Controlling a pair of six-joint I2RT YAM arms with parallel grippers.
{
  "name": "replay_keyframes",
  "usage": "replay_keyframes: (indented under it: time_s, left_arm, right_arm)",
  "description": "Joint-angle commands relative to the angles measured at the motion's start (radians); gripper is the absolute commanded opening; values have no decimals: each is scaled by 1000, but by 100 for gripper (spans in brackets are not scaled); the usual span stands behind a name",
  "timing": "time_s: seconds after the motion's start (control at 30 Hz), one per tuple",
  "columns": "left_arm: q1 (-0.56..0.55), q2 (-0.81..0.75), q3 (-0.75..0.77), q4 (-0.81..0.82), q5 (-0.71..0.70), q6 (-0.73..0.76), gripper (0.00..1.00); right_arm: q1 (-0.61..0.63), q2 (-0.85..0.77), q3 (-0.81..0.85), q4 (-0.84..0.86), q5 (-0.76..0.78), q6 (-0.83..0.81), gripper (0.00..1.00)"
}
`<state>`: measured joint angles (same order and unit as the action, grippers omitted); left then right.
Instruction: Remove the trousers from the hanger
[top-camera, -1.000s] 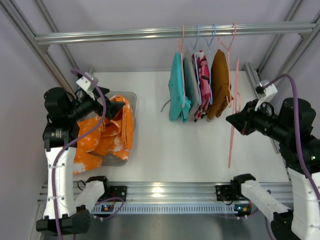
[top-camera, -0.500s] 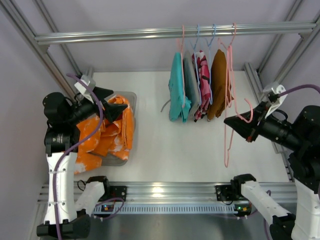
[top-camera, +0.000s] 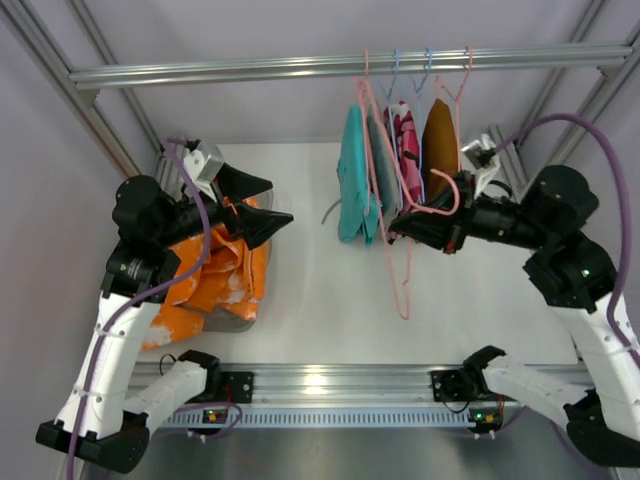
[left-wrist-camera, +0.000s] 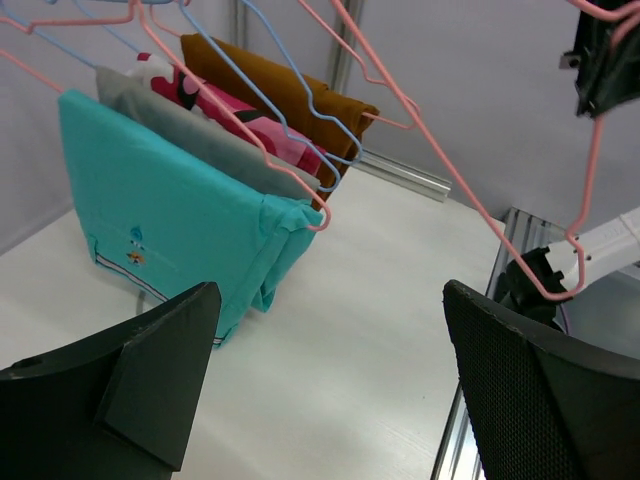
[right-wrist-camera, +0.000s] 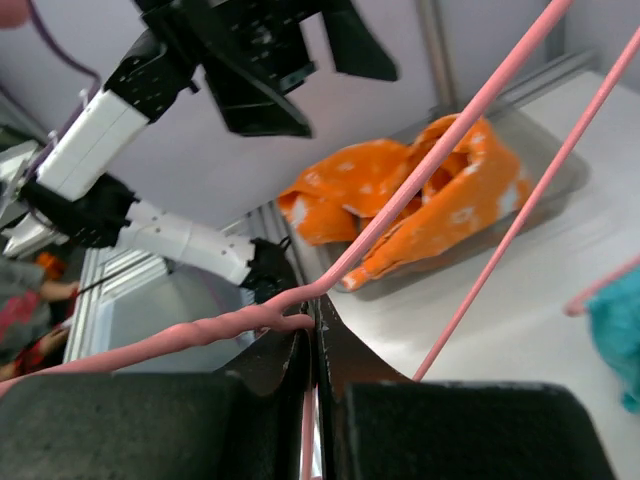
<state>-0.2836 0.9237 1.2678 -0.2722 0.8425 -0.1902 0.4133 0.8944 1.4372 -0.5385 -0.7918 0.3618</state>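
Note:
My left gripper is to grab the salmon-pink hanger next by its straight frame wire, away from its twisted neck. The hanger's hook then stays free to hang on the bar (top-camera: 350, 66).
The orange trousers (top-camera: 215, 275) with white blotches lie crumpled in a clear bin (top-camera: 240, 320) at the left; they also show in the right wrist view (right-wrist-camera: 420, 200). They are off the salmon-pink hanger (top-camera: 403, 290). My right gripper (top-camera: 396, 228) is shut on the hanger near its twisted neck (right-wrist-camera: 240, 322) and holds it bare, in the air in front of the hung clothes. Its frame slants across the left wrist view (left-wrist-camera: 450, 165). My left gripper (top-camera: 262, 203) is open and empty above the bin's right edge, jaws wide apart (left-wrist-camera: 330, 295).
A metal rail (top-camera: 250, 68) crosses the back. On it hang a teal garment (top-camera: 352, 180), a grey one, a pink patterned one and a brown-orange one (top-camera: 440, 140), on pink and light blue hangers. Aluminium frame posts stand at both sides.
My right arm has swung left with the hanger, from the right side to in front of the hung clothes. My left gripper has risen and shifted right above the bin.

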Motion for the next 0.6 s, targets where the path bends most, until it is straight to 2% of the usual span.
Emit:
replay_keyframes:
  time_s: [0.0,0.13,0.27,0.43,0.57]
  left_arm:
    - [-5,7,33,71,-89,-66,97]
    - [-5,-9,42,42,-123,-81,96]
    - [-5,-40,54,-16,-134,-78,93]
    - [-5,-62,41,-50,-118,-115,82]
    - [-6,-71,5,-67,-91,-124,80]
  right_arm:
    - [188,84,66,121,92,-6,0]
    - [220,136,37,190,129,106,0]
    - [246,179,-14,259,262,230,0]
    - [323,290,15,325,373,339,0]
    - [384,366,52,379,424,402,0]
